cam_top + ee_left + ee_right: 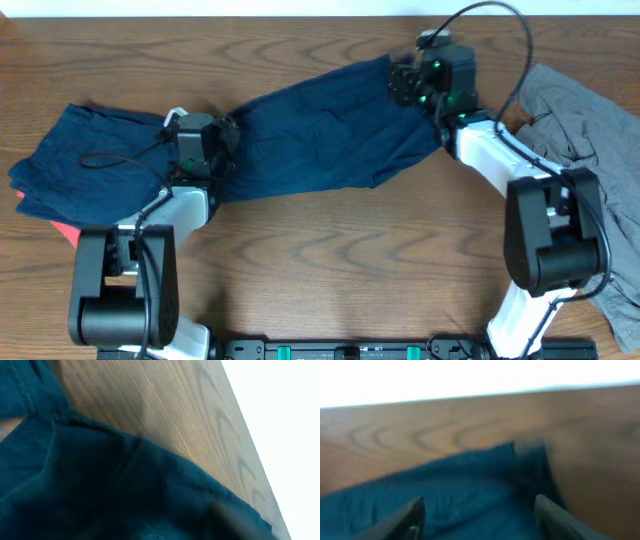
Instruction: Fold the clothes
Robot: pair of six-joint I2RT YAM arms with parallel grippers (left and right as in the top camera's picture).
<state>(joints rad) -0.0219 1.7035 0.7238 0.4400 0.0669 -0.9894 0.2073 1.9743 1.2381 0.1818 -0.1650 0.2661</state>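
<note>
My left gripper grabs the navy garment's end beside the second navy garment next, to fold that end over the opposite end.
A dark navy garment (pixel 320 130) lies stretched across the middle of the table between my two grippers. My left gripper (pixel 205 140) is at its left end. In the left wrist view the navy cloth (pixel 125 485) fills the lower left of the frame and covers the jaws; only one blurred finger (pixel 230 517) shows, far to the right. My right gripper (pixel 408 85) is at the garment's far right corner, its fingers wide apart over the cloth (pixel 480 515) and holding nothing. A second navy garment (pixel 85 160) lies at the left. A light grey garment (pixel 590 120) lies at the right.
Something red (pixel 66 232) sticks out from under the left navy garment. The wooden table (pixel 330 260) runs to its far edge just behind the right gripper. The right arm's base stands beside the grey garment.
</note>
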